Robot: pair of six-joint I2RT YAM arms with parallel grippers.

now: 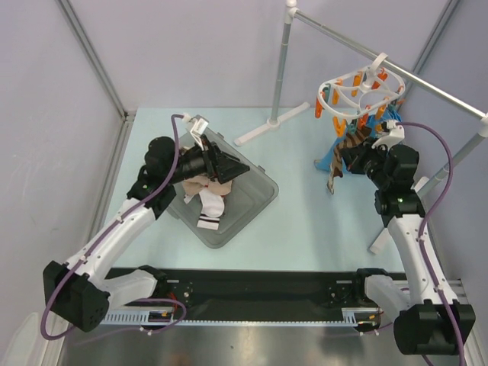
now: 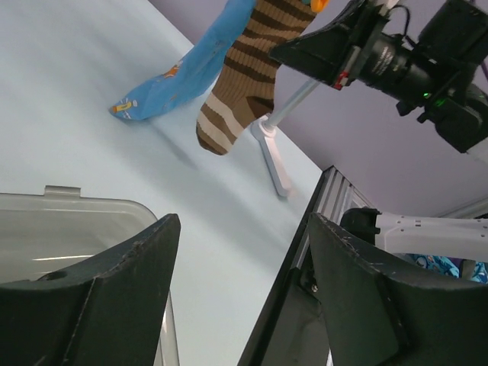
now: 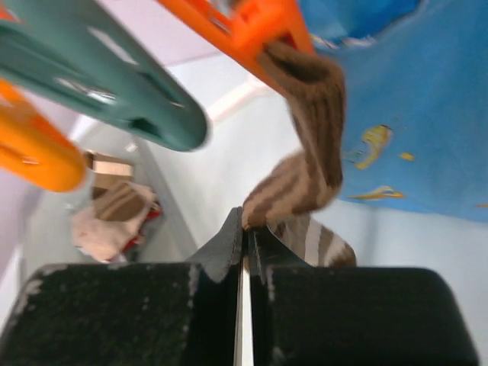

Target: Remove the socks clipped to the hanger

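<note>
My left gripper is to grab the striped sock next by its hanging lower part (image 1: pixel 333 178). That will leave my right gripper free to let go of the sock without dropping it.
The white ring hanger (image 1: pixel 352 85) with orange clips hangs from the rail at the back right. A brown-and-tan striped sock (image 3: pixel 305 175) hangs from an orange clip (image 3: pixel 259 34), next to a bright blue cloth (image 3: pixel 404 130); both also show in the top view, the striped sock (image 1: pixel 334 177) and the blue cloth (image 1: pixel 325 157). My right gripper (image 3: pixel 245 221) is shut on the striped sock's edge, just below the hanger (image 1: pixel 347 156). My left gripper (image 2: pixel 242 229) is open and empty, above the grey bin (image 1: pixel 255 200), where a white sock with a black-striped cuff (image 1: pixel 210 210) lies.
The silver rail (image 1: pixel 427 82) runs across the back right on its stand, whose pole (image 1: pixel 280 69) and white foot (image 1: pixel 263 128) stand behind the bin. A teal clip (image 3: pixel 114 84) dangles close to my right fingers. The bin rim (image 2: pixel 76 200) is under my left gripper.
</note>
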